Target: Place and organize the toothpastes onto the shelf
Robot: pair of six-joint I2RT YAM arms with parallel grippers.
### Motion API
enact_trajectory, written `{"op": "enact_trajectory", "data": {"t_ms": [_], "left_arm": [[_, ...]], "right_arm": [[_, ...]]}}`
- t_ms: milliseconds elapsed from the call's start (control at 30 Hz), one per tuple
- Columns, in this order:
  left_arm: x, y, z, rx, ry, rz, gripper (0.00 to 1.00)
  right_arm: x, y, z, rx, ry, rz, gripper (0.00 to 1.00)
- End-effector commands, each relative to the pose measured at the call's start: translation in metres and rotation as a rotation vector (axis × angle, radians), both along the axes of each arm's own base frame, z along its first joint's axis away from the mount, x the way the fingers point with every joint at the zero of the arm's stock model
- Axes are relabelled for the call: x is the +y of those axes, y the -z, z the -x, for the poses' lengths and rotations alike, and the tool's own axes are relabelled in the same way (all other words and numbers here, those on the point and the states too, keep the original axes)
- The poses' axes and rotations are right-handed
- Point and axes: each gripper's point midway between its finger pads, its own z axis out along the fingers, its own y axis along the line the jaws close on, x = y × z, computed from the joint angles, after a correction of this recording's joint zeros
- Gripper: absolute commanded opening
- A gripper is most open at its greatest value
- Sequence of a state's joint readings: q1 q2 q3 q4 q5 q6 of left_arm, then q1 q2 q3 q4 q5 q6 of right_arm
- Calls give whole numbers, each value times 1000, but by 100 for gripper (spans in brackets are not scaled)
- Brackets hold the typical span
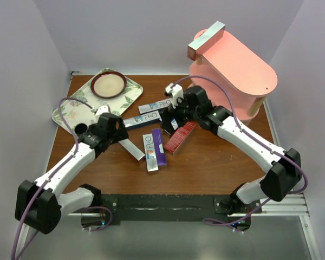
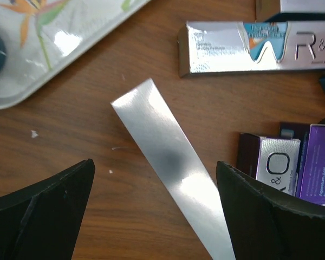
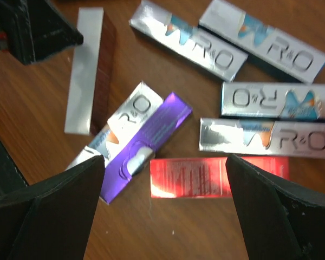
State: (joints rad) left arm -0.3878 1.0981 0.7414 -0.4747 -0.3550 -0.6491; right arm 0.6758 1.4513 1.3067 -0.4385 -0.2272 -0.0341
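The opposite end of the plain silver box should stay free for the handover to my right gripper. So I need to grab the box with my left gripper across its long sides, toward the tray-side end (image 1: 123, 142) (image 2: 153, 125).
Several toothpastes lie loose in the middle of the brown table. Among them are a plain silver box (image 1: 132, 150) (image 2: 157, 157), a red one (image 1: 180, 137) (image 3: 195, 177), a purple one (image 1: 159, 147) (image 3: 151, 138) and silver "R&O" boxes (image 1: 154, 104) (image 2: 249, 47) (image 3: 271, 142). My left gripper (image 1: 119, 138) (image 2: 156, 165) is open, straddling the plain silver box from above. Open too, my right gripper (image 1: 176, 125) (image 3: 165, 160) hovers over the red box's end. The pink shelf (image 1: 233, 65) stands at the back right. One more box (image 1: 206, 39) lies on its top board.
A leaf-patterned tray (image 1: 70, 111) (image 2: 54, 43) sits at the back left with a dark red bowl (image 1: 108, 84) on it. Pale walls close in the left, back and right sides. The two arms nearly meet over the pile of boxes.
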Motion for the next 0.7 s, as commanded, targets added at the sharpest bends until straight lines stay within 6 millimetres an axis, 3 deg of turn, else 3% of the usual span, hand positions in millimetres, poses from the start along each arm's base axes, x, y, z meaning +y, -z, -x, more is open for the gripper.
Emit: {"op": "enact_trajectory", "data": {"t_ms": [0, 333, 667], "left_arm": [[-18, 15, -4, 38, -35, 14, 100], [-17, 50, 4, 102, -101, -63, 100], [-32, 54, -10, 79, -110, -9, 88]], "right_arm": [[1, 2, 13, 18, 3, -78, 99], [-5, 36, 38, 83, -29, -66, 99], [-8, 52, 48, 119, -38, -53, 99]]}}
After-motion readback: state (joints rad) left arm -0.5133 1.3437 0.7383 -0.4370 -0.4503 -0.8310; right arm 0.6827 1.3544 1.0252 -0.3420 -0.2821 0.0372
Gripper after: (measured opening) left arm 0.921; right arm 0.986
